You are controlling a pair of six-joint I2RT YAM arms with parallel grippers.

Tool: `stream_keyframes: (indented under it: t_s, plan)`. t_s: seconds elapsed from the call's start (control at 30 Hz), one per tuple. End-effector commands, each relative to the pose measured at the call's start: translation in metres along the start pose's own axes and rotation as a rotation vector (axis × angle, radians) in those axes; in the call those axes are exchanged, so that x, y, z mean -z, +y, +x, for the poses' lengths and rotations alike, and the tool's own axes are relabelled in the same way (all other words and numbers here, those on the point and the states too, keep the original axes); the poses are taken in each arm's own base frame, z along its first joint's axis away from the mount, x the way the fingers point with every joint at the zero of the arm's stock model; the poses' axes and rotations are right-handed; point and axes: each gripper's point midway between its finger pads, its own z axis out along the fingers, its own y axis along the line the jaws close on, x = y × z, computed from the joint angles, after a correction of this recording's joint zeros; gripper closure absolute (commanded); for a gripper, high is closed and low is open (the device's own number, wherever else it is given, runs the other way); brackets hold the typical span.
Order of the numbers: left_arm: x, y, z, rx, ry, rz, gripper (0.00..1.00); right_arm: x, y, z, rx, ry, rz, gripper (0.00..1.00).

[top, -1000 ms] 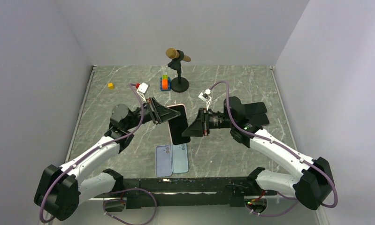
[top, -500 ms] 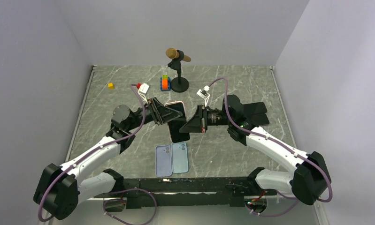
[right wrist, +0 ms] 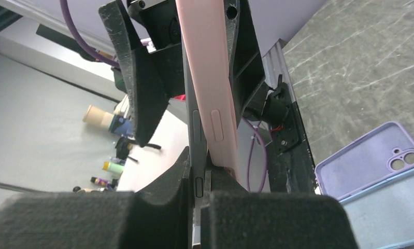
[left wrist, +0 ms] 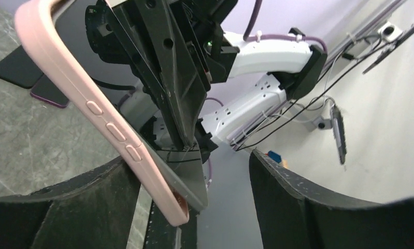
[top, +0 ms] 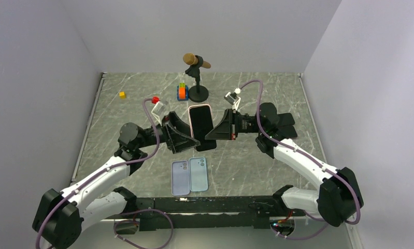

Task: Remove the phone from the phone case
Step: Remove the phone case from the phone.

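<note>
I need to grab the pink case by its buttoned edge (top: 191, 123) (left wrist: 152, 179) with my left gripper next, so the phone stays free to be parted from the case.
A dark phone (top: 200, 124) in a pink phone case (top: 199, 106) hangs above the table's middle, held between the two arms. My right gripper (top: 216, 133) is shut on it. In the right wrist view its pads pinch the phone's grey edge (right wrist: 197, 155), and the pink case (right wrist: 210, 78) stands a little off that edge beside the pads. My left gripper (top: 188, 137) is open. In the left wrist view the case's lower corner (left wrist: 171, 207) and the phone's screen (left wrist: 186, 179) lie between my left gripper's (left wrist: 190, 158) wide fingers, close to the left finger (left wrist: 90, 202).
A purple case (top: 180, 177) and a light blue case (top: 198, 174) lie empty side by side near the front edge. A microphone on a stand (top: 197, 78), coloured blocks (top: 182, 92) and a yellow cube (top: 122, 95) sit at the back. Dark phones (top: 285, 124) lie right.
My left gripper opened and let go of the cased phone. My right gripper shut on the phone's edge, and the phone swung up toward the back.
</note>
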Motion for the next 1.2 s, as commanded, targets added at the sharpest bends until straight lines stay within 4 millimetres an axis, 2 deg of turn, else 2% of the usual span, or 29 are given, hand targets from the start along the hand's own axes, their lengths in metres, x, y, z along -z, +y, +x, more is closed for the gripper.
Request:
stream_keyframes:
  t_s: [0.0,0.13,0.23,0.37,0.6,0.7,0.93,1.0,1.07,1.13,1.17]
  plan:
    - [0.008,-0.019,0.01,-0.139,0.043,0.083,0.27,0.008,0.039,-0.005,0.145,0.004,-0.105,1.0]
    - [0.013,-0.028,0.016,-0.173,0.063,0.141,0.38,0.012,0.052,0.0,0.186,0.025,-0.134,1.0]
    - [0.011,-0.026,0.018,-0.174,0.094,0.142,0.43,0.012,0.054,0.002,0.191,0.031,-0.135,1.0]
    - [0.011,-0.031,0.02,-0.172,0.119,0.187,0.56,0.014,0.066,0.007,0.207,0.049,-0.194,1.0]
    - [0.01,-0.035,0.02,-0.17,0.129,0.216,0.68,0.015,0.077,0.013,0.226,0.07,-0.25,1.0]
    - [0.007,-0.031,0.019,-0.146,0.128,0.193,0.67,0.014,0.076,0.013,0.217,0.078,-0.248,1.0]
    - [-0.01,-0.012,0.008,-0.097,0.111,0.053,0.65,0.005,0.066,0.012,0.209,0.079,-0.213,1.0]
    - [-0.012,-0.009,0.002,-0.099,0.095,0.019,0.75,0.003,0.063,0.012,0.203,0.083,-0.206,1.0]
    - [-0.011,0.006,0.001,-0.074,0.104,-0.085,0.9,0.003,0.061,0.013,0.194,0.085,-0.194,1.0]
    - [-0.005,0.031,-0.003,-0.058,0.101,-0.264,1.0,0.002,0.053,0.014,0.178,0.09,-0.152,1.0]
    - [0.006,0.051,-0.004,-0.038,0.099,-0.414,1.0,0.002,0.046,0.013,0.184,0.086,-0.114,1.0]
